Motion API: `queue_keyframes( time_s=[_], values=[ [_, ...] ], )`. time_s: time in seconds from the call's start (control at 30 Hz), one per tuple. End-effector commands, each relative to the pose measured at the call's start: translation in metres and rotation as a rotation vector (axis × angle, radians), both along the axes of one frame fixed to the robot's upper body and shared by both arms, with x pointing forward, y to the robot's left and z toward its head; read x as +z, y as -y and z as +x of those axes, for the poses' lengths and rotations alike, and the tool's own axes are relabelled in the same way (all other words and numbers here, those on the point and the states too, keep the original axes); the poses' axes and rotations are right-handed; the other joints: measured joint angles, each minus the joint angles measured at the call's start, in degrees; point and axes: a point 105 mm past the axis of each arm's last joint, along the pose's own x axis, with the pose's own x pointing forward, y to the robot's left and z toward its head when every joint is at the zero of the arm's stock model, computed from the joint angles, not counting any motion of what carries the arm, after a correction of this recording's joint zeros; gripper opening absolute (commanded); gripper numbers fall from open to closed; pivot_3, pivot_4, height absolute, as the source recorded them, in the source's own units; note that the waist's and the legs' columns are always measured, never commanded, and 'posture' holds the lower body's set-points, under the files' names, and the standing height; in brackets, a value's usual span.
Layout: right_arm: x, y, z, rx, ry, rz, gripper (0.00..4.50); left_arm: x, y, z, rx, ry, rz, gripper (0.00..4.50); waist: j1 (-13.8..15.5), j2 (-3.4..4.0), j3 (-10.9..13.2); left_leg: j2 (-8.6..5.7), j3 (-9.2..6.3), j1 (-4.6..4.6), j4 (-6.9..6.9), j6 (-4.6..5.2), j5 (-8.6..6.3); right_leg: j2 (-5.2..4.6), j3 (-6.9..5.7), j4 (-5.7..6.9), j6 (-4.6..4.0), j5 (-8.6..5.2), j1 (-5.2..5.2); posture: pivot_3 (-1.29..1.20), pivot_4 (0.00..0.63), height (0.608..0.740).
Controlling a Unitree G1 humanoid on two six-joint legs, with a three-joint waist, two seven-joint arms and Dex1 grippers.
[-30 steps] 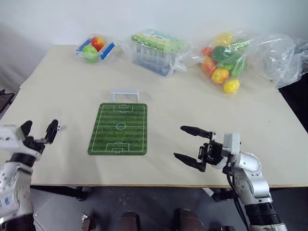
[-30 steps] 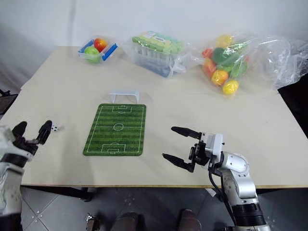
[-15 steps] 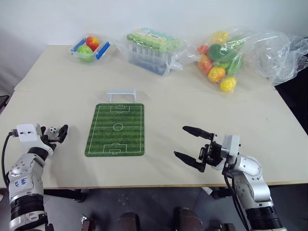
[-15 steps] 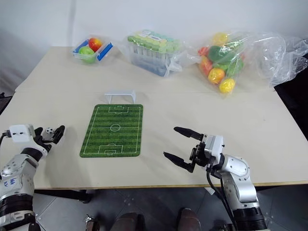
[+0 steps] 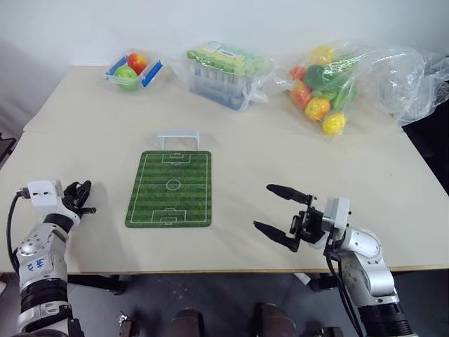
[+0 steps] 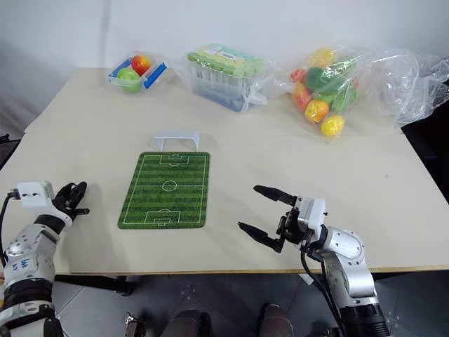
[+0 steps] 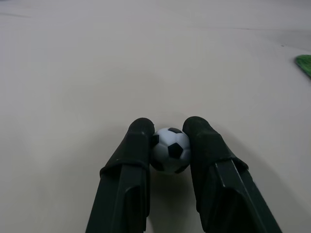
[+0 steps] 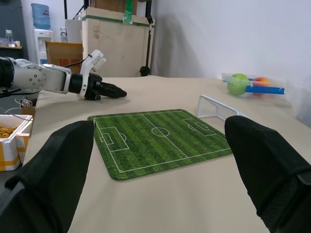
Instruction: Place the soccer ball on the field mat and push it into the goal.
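Bare tabletop is under the soccer ball (image 7: 169, 149), so the ball moves toward the green field mat, before my left gripper opens.
The tiny white soccer ball (image 7: 169, 149) with black patches sits low on the table, pinched between the two black fingers of my left gripper (image 5: 83, 198), which is shut on it near the table's left edge. To the right of that gripper lies the green field mat (image 5: 170, 187), flat, with white pitch lines. The small white goal (image 5: 178, 137) stands just past the mat's far end. My right gripper (image 5: 278, 215) hovers open to the right of the mat, near the front edge, with nothing between its fingers. The right wrist view shows the mat (image 8: 154, 138), the goal (image 8: 216, 107) and the left gripper (image 8: 109, 90).
Along the table's far side stand a small clear box of toy fruit (image 5: 133, 68), a wrapped pack of tubes (image 5: 226, 72) and a clear bag of toy fruit (image 5: 330, 88) with loose plastic beside it. Bare tabletop (image 5: 337, 161) surrounds the mat.
My left gripper sank to the table, and its fingers closed on the soccer ball. The right arm stayed where it was. The head camera shifted a little.
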Motion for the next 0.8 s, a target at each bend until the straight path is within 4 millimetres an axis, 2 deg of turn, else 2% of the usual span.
queue_keyframes(
  time_s=[0.03,0.07,0.17,0.2,0.3,0.4,0.53,0.63,0.8],
  values=[
    [0.011,0.002,-0.002,0.021,0.065,0.011,4.5,0.024,0.005,-0.015,-0.122,0.11,0.053,0.86,-0.2,0.0,0.0,0.0,0.01,0.0,0.0,0.0,0.0,0.0,0.01,0.0,0.0,0.0,-0.01,0.0,0.15,0.74],
    [0.013,0.004,-0.002,0.015,0.075,0.011,4.5,0.037,0.012,-0.022,-0.209,0.152,0.09,0.86,-0.2,0.0,0.0,0.02,0.03,-0.01,0.0,0.0,0.0,0.0,0.02,0.0,0.0,0.0,-0.03,0.0,0.15,0.74],
    [0.015,0.011,-0.001,0.005,0.085,0.006,4.5,0.059,0.037,-0.037,-0.446,0.209,0.164,0.86,-0.2,-0.03,0.0,0.09,0.09,-0.03,0.0,-0.01,-0.01,0.03,0.04,0.01,-0.01,0.0,-0.09,0.0,0.15,0.74],
    [0.013,0.018,-0.002,0.006,0.083,-0.021,4.5,0.064,0.056,-0.044,-0.603,0.179,0.213,0.86,0.0,-0.03,0.0,0.11,0.09,-0.04,0.01,-0.01,-0.01,0.05,0.04,0.01,-0.03,0.01,-0.09,0.0,0.15,0.74],
    [0.008,0.034,-0.008,0.016,0.058,-0.09,4.5,0.062,0.091,-0.058,-0.918,0.069,0.311,0.86,0.9,0.02,0.0,0.11,0.09,-0.08,0.06,0.03,-0.04,0.05,0.04,-0.02,-0.04,0.01,-0.07,0.0,0.15,0.74],
    [0.001,0.049,-0.013,0.031,0.043,-0.167,4.5,0.051,0.116,-0.063,-1.141,-0.02,0.339,0.86,1.2,0.25,0.0,0.11,0.18,0.0,0.04,0.05,-0.08,0.05,0.1,-0.04,-0.05,0.02,-0.05,0.0,0.15,0.74],
    [-0.002,0.057,-0.016,0.022,0.031,-0.185,4.5,0.033,0.131,-0.055,-1.264,-0.073,0.368,0.86,1.3,0.27,0.0,0.18,0.24,-0.03,0.04,0.05,-0.08,0.15,0.1,-0.01,-0.07,0.01,-0.11,0.0,0.15,0.74],
    [0.003,0.052,-0.021,0.016,0.038,-0.176,4.5,0.017,0.144,-0.046,-1.331,-0.103,0.381,0.86,1.0,0.27,0.0,0.19,0.3,-0.02,0.04,0.05,-0.08,0.15,0.13,0.0,-0.08,0.02,-0.13,0.0,0.15,0.74],
    [0.004,0.049,-0.031,-0.005,0.02,-0.177,4.5,0.004,0.155,-0.035,-1.377,-0.109,0.399,0.86,1.2,0.23,0.0,0.2,0.33,-0.03,0.08,0.05,-0.08,0.16,0.13,0.0,-0.08,0.02,-0.13,0.0,0.15,0.74]
  ],
)
